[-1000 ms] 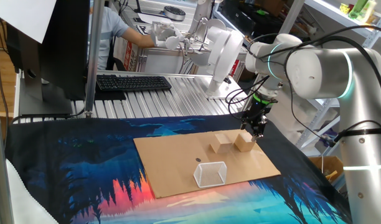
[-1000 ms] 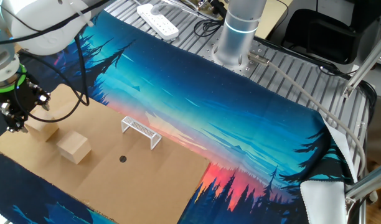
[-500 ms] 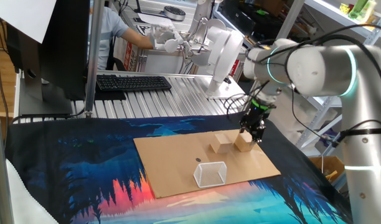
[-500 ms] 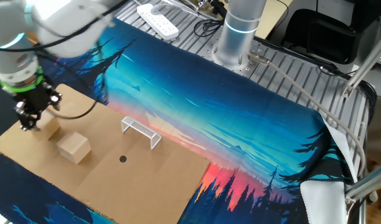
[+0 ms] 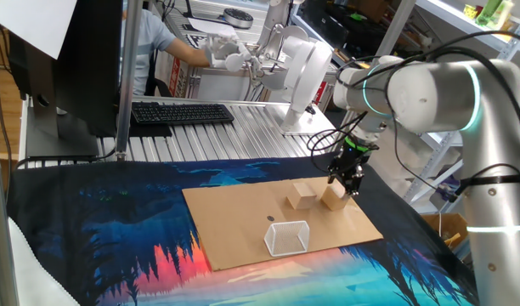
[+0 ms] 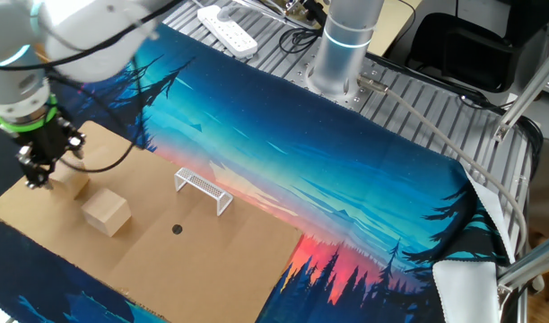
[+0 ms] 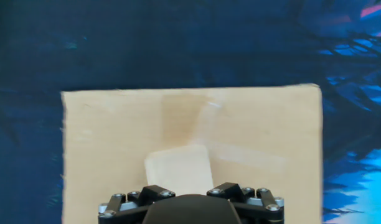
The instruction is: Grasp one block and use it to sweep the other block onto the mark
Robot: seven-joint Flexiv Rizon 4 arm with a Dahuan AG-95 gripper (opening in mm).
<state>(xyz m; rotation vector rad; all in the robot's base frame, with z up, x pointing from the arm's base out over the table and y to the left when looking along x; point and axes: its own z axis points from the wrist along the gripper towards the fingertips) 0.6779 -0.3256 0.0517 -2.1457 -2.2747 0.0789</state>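
Observation:
The gripper grabs the edge block by its opposite sides next, to sweep the other block onto the mark [image 5: 272,217].
Two pale wooden blocks lie side by side on a cardboard sheet [image 5: 234,225]. One block [image 5: 301,195] is nearer the middle and also shows in the other fixed view [image 6: 107,213]. The other block [image 5: 333,197] lies by the sheet's edge [image 6: 75,186], and the hand view shows it [image 7: 178,169] right below the hand. My gripper [image 5: 347,178] hangs just over this edge block, open, with nothing in it [image 6: 38,172]. The mark [image 5: 272,217] is a small dark dot on the cardboard, a little way from the middle block [image 6: 177,229].
A small white toy goal with a net-like mesh [image 5: 287,238] stands on the cardboard beyond the mark [image 6: 203,188]. A printed blue cloth [image 6: 346,179] covers the table around the sheet. A keyboard [image 5: 182,112] and a monitor stand at the back.
The hand has shifted slightly over the edge block as the arm changed its pose. Both blocks lie where they were.

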